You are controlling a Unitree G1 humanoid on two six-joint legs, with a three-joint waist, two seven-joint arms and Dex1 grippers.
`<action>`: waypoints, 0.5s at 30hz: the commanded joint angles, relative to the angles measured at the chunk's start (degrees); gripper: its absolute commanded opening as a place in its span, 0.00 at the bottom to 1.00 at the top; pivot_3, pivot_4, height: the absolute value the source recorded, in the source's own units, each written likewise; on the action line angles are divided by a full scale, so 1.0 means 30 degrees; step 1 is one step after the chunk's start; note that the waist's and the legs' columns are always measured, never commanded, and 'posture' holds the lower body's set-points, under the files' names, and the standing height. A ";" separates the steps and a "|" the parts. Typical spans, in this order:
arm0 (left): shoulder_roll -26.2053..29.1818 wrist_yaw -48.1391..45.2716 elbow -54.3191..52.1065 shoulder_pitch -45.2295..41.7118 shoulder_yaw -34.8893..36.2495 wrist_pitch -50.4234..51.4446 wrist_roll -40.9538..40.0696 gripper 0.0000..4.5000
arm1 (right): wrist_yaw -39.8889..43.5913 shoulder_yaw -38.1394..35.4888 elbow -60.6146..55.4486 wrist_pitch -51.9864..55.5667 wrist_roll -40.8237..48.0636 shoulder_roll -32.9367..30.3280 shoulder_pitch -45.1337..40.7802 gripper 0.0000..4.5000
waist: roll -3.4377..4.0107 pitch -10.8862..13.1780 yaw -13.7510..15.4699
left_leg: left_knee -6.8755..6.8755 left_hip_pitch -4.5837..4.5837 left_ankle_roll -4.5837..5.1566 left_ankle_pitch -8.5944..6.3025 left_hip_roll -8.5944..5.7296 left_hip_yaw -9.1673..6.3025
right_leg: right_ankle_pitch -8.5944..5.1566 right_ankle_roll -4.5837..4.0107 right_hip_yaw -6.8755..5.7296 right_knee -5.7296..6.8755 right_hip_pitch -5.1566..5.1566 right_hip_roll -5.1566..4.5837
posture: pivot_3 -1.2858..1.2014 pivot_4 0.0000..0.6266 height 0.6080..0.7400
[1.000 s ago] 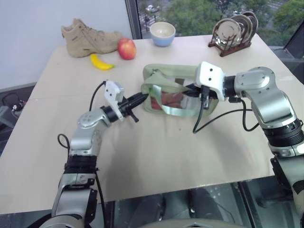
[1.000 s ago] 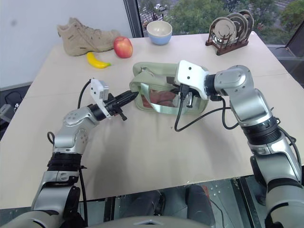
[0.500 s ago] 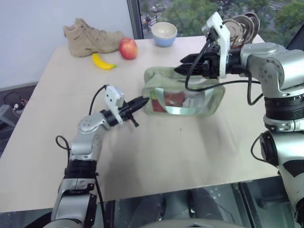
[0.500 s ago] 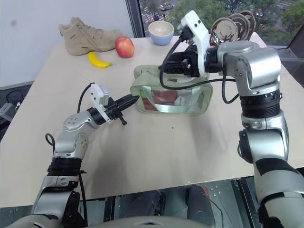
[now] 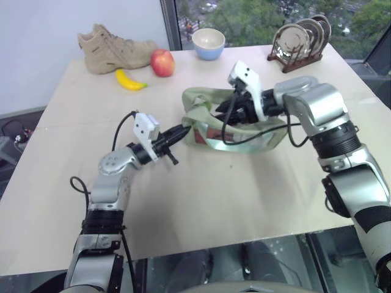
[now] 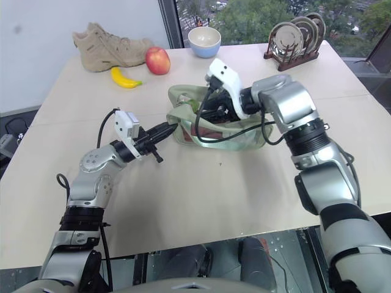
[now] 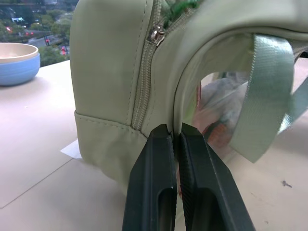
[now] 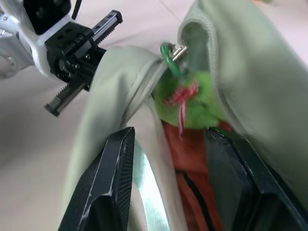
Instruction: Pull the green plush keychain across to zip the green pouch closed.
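The right gripper will next grab the plush keychain by its red-and-white cord, to draw the zipper across the green pouch.
The green pouch lies mid-table, sagging, its clear side panel toward me. My left gripper is shut on the pouch's left end; in the left wrist view its fingers pinch the fabric rim beside the zipper. My right gripper reaches in over the pouch's top left end and stands open. The green plush keychain lies inside the open pouch, just beyond the gripper's two fingers, not clamped. A tuft of the keychain also peeks over the pouch top.
At the table's back stand a tan boot, a red apple, a banana, a blue bowl and a plate rack. Black cables trail from the right wrist over the pouch.
My right gripper left the pouch's middle, rose above it, then came down at the left end and opened just short of the keychain. The left gripper kept its hold and stayed put.
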 commanded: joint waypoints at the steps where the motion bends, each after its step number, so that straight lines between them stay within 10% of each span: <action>1: -0.0003 -0.0053 -0.0979 -0.0050 0.0239 -0.0511 -0.0162 0.00 | -0.0371 -0.0703 0.0649 -0.0734 0.0146 0.0917 -0.0447 0.51 | 0.0000 0.0000 -0.0006 | 0.0000 0.0000 0.0000 0.0000 0.0000 0.0000 | 0.0000 0.0000 -0.0001 0.0003 0.0000 0.0000 | 0.52 0.24 1.00; 6: 0.0088 0.0054 -0.1393 0.0352 0.0302 -0.0471 -0.0180 0.00 | -0.1280 -0.1205 0.1408 -0.2461 -0.0111 0.1874 -0.0302 0.51 | 0.0002 0.0001 -0.0017 | -0.0008 0.0000 0.0000 0.0000 -0.0002 -0.0007 | 0.0000 0.0000 -0.0007 0.0012 -0.0001 0.0003 | 0.52 0.24 1.00; 15: 0.0180 0.0235 -0.1769 0.0636 0.0375 -0.0272 -0.0179 0.00 | -0.2036 -0.5010 0.2189 0.4482 0.3473 0.2410 -0.1162 0.51 | 0.0004 0.0001 0.0005 | -0.0012 0.0000 0.0000 0.0000 -0.0005 -0.0021 | 0.0001 -0.0002 -0.0010 0.0017 0.0002 0.0005 | 0.52 0.24 1.00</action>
